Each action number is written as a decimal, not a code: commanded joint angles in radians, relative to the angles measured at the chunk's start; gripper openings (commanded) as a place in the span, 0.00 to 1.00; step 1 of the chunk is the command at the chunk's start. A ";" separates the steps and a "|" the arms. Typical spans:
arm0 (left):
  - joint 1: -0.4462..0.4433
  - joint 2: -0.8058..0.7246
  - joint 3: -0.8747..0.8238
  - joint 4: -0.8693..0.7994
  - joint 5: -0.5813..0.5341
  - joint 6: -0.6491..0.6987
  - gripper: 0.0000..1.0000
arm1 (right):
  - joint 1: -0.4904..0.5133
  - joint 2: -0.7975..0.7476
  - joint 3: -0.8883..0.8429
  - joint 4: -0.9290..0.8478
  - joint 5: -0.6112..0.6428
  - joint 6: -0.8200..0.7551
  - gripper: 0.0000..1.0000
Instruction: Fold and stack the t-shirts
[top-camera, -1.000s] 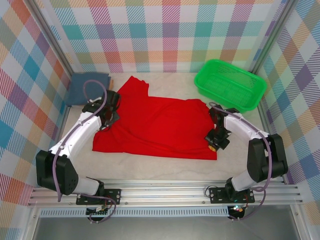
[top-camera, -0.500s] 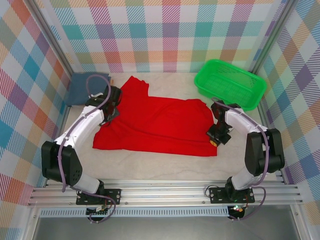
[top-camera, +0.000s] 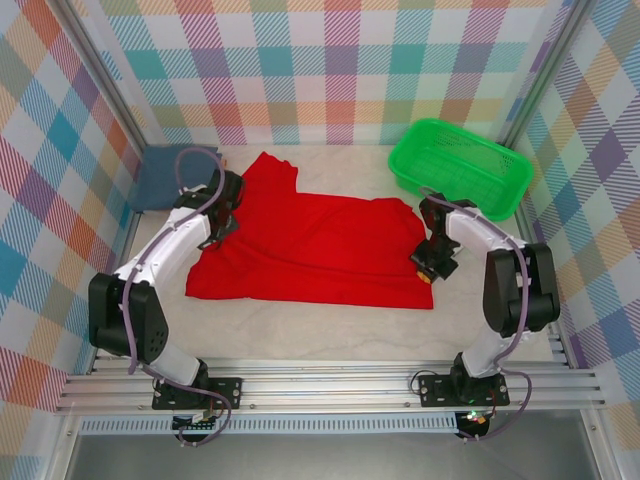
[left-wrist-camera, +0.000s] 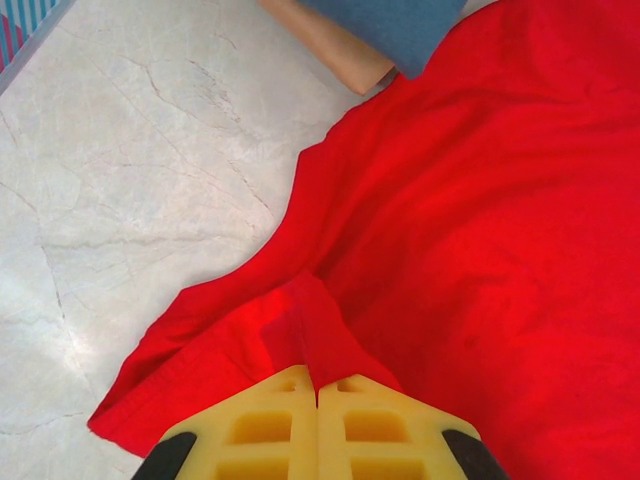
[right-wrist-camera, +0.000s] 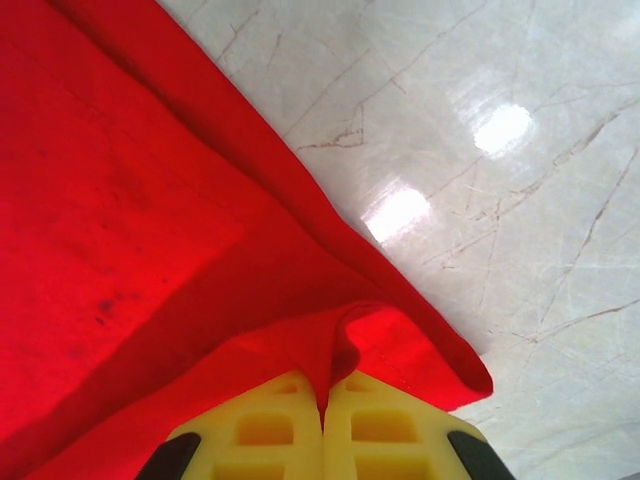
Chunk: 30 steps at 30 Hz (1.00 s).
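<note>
My left gripper keeps hold of the pinched fold for now: if it opened now, the fold would fall short on the red shirt, a crease running across. It should move about 6 cm outward and about 2 cm down first, then let go of the fold.
A bright red t-shirt (top-camera: 320, 245) lies spread across the middle of the table, plain side up, one sleeve pointing to the back. My left gripper (top-camera: 222, 222) is shut on a pinch of red cloth at the shirt's left edge (left-wrist-camera: 310, 330), its yellow fingers (left-wrist-camera: 265, 425) pressed together. My right gripper (top-camera: 428, 268) is shut on a fold of the shirt's right edge (right-wrist-camera: 340, 345) near its front corner. A slate-blue t-shirt (top-camera: 175, 172) lies folded at the back left corner, beside the red sleeve (left-wrist-camera: 400, 25).
A green mesh basket (top-camera: 460, 165) stands at the back right, just beyond the right arm. Checked walls close in the left, back and right sides. Bare marble tabletop (top-camera: 320, 335) runs along the front, ahead of the arm bases.
Both grippers have pulled the red shirt's edges toward the back. The front hem has moved away from the near edge, and the shirt now lies shorter front to back.
</note>
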 joint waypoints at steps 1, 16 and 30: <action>0.025 0.027 0.036 0.022 -0.008 0.022 0.00 | -0.010 0.022 0.037 -0.007 0.024 -0.021 0.00; 0.048 0.107 0.097 0.041 0.018 0.051 0.00 | -0.016 0.072 0.064 -0.003 0.029 -0.026 0.00; 0.051 0.164 0.127 0.050 0.031 0.058 0.00 | -0.017 0.106 0.094 0.003 0.026 -0.028 0.00</action>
